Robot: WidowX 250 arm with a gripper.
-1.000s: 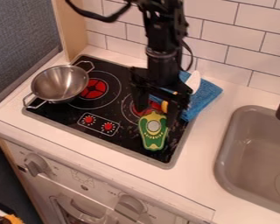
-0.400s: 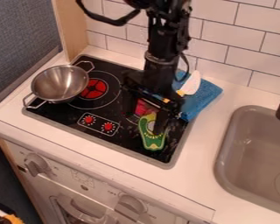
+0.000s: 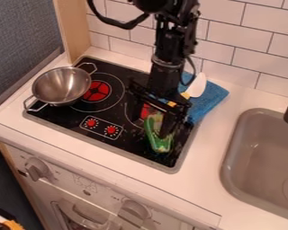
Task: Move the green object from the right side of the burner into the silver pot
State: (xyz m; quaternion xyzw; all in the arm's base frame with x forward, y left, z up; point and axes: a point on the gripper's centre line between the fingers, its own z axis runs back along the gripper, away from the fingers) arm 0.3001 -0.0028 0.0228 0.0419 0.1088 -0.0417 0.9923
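Note:
The green object needs to go from the burner into the silver pot (image 3: 61, 85), so the gripper needs to pick it up by its upper part next.
The black gripper (image 3: 152, 120) hangs low over the right burner, its two fingers apart around the upper part of the green object (image 3: 161, 143). One finger is left of that object; the other overlaps its upper right side, and contact there is hard to judge. The green object lies on the right part of the black stove, its lower end showing and now slightly tilted. On the stove's left side stands the silver pot (image 3: 61, 85), a two-handled metal bowl with nothing visible inside.
Behind the gripper, a blue cloth (image 3: 211, 101) lies at the stove's right rear, with a white-bladed utensil (image 3: 197, 85) on it. A grey sink (image 3: 263, 157) is at the right, and a tiled wall (image 3: 249, 54) runs along the back.
The gripper has shifted slightly and come down over the green object. The green object has turned and tilted a little, its lower end shifting slightly right. The pot has stayed put.

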